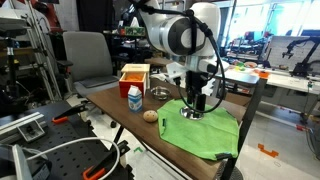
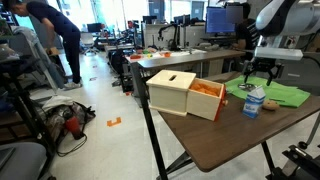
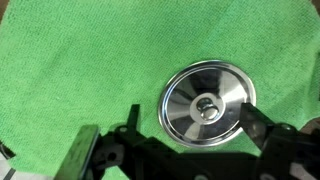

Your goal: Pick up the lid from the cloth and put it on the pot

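The lid's knob is off-center below the robot's open fingers, closer to one finger, so they would miss it if they closed now. The gripper should first move about 2 cm outward from its base and about 1 cm down, then close on the knob.
The shiny silver lid [image 3: 207, 103] with a small knob lies flat on the lime-green cloth [image 3: 80, 70]. My gripper [image 3: 192, 125] is open right above it, with one finger on each side of the lid and not touching it. In an exterior view the gripper [image 1: 192, 104] hangs low over the lid [image 1: 190, 114] on the cloth [image 1: 215, 135]. The low silver pot [image 1: 160, 94] stands on the table behind the cloth. In an exterior view the gripper [image 2: 258, 72] is over the cloth [image 2: 288, 94]; the lid and pot can be seen there.
A white-and-blue carton [image 1: 134, 98] and a beige ball [image 1: 150, 115] sit next to the cloth. An orange-red box [image 1: 134, 74] stands at the table's back. A wooden box [image 2: 170, 90] sits near a table corner. Chairs and lab benches surround the table.
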Motion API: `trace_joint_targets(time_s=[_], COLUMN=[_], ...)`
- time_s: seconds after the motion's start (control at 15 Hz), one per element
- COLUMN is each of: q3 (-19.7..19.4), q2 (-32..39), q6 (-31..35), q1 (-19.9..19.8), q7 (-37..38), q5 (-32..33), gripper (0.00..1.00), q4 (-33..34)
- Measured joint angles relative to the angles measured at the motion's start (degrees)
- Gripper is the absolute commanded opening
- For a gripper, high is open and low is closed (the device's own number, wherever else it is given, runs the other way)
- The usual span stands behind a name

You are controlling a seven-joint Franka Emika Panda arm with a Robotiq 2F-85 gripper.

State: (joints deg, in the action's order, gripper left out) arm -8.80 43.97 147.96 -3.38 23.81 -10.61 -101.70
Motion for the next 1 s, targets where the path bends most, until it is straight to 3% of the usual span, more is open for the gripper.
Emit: trace_joint_targets(time_s=[0.47, 0.53, 0.67, 0.8, 1.0], q3=[-0.21, -0.24, -0.27, -0.27, -0.27], q2=[2.72, 2.92, 3.23, 3.37, 3.42], q6=[-0.30, -0.35, -0.38, -0.41, -0.41], q1=[0.61, 0.61, 0.61, 0.61, 0.61], q7=[0.76, 0.76, 0.77, 0.79, 0.84], q5=[0.01, 0.01, 0.01, 0.01, 0.01], gripper=[0.97, 0.75, 0.68, 0.52, 0.35], q4=[3.27, 3.64, 4.24, 4.60, 4.69])
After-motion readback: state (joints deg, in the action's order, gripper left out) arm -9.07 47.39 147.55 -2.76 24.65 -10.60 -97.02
